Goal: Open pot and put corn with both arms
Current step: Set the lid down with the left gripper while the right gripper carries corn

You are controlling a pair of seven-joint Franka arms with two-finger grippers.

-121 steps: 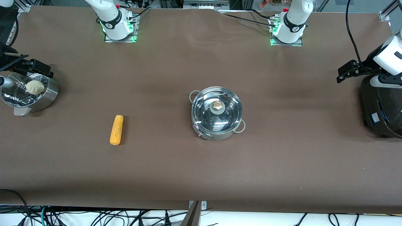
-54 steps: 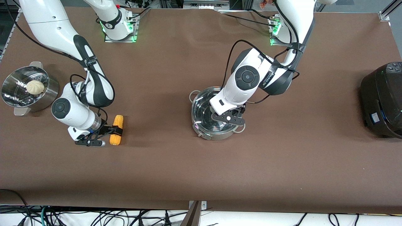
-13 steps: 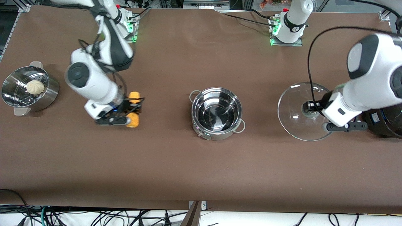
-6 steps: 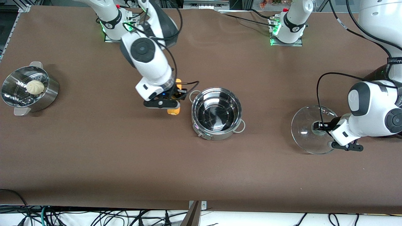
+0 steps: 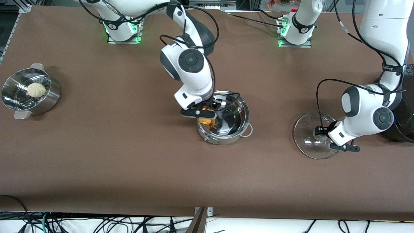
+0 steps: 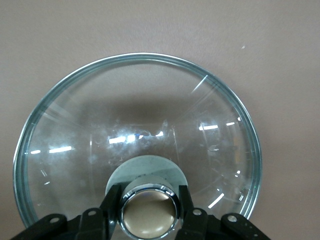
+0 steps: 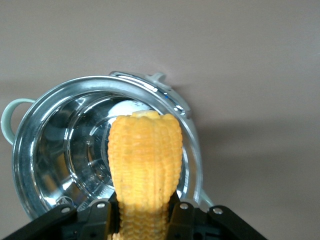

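Observation:
I need to bring the corn [image 5: 205, 122] farther down into the steel pot before my right gripper lets go of it, because the corn is hanging above the pot's rim.
The steel pot [image 5: 241, 108] stands open at the table's middle, without its lid. My right gripper [image 5: 207, 114] is shut on the yellow corn [image 5: 205, 122] and holds it over the pot's rim at the right arm's end. In the right wrist view the corn [image 7: 145, 155] sticks out from my right gripper [image 7: 145, 212] above the pot [image 7: 50, 150]. My left gripper [image 5: 320, 134] is shut on the knob [image 6: 148, 214] of the glass lid [image 5: 305, 142], which is low at the table toward the left arm's end. I cannot tell whether the lid [image 6: 135, 110] touches the table.
A steel steamer bowl [image 5: 51, 97] with a white bun [image 5: 35, 89] stands at the right arm's end of the table. A black rice cooker [image 5: 402, 126] stands at the left arm's end, beside the left arm's wrist.
My right gripper has carried the corn from beside the pot to over its opening. My left gripper has shifted the lid slightly toward the pot.

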